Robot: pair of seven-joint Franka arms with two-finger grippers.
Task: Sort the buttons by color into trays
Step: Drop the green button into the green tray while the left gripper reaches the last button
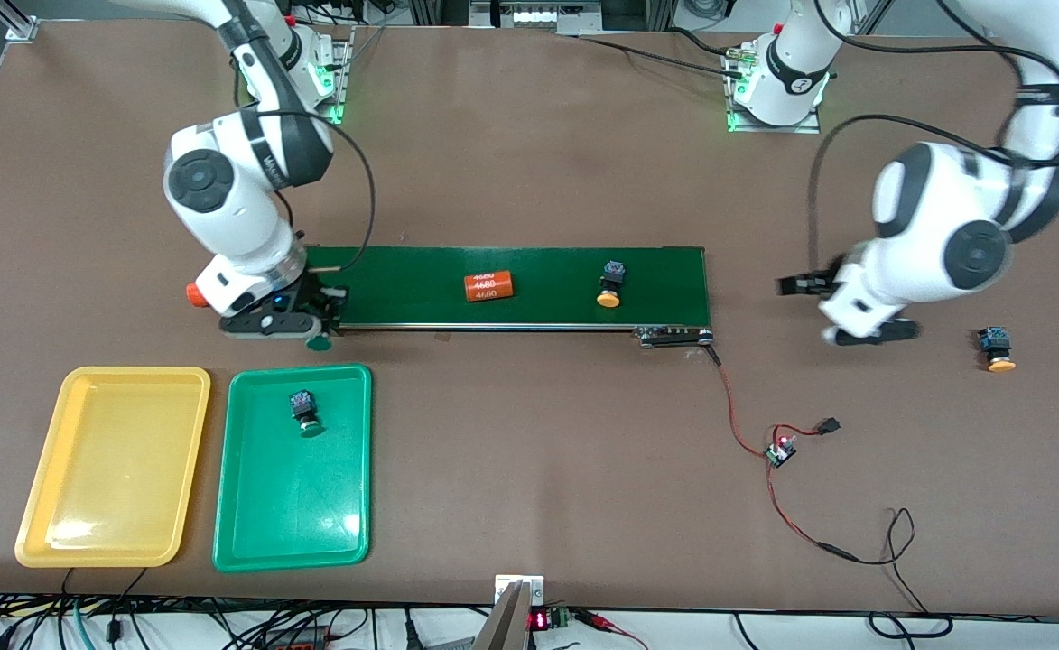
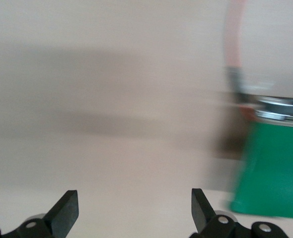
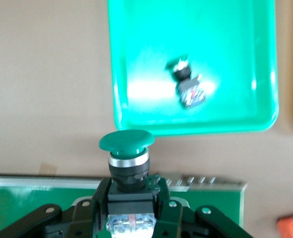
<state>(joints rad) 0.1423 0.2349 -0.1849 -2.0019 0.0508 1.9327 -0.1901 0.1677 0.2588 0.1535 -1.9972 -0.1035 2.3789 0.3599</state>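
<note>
I should keep holding the green-capped button with my right gripper until I have moved it about 11 cm outward, over the green tray, and lowered it about 12 cm, because the button is short of the tray's rim. It's too early to let go.
My right gripper [image 1: 303,323] is shut on a green-capped button [image 3: 126,148] over the right arm's end of the dark-green belt [image 1: 529,287], just short of the green tray's rim; its cap [image 1: 317,343] points toward the green tray [image 1: 258,506]. In that tray lies another green button [image 1: 305,411]. The yellow tray [image 1: 114,465] beside it holds nothing. One yellow-orange button [image 1: 610,284] sits on the belt. Another [image 1: 998,348] lies on the table at the left arm's end. My left gripper [image 1: 813,311] hangs open over bare table between that button and the belt, with nothing between its fingers [image 2: 67,210].
An orange cylinder with white print [image 1: 489,286] lies on the belt. A small circuit board with red and black wires [image 1: 780,451] sits on the table nearer to the front camera than the belt's end [image 2: 270,178].
</note>
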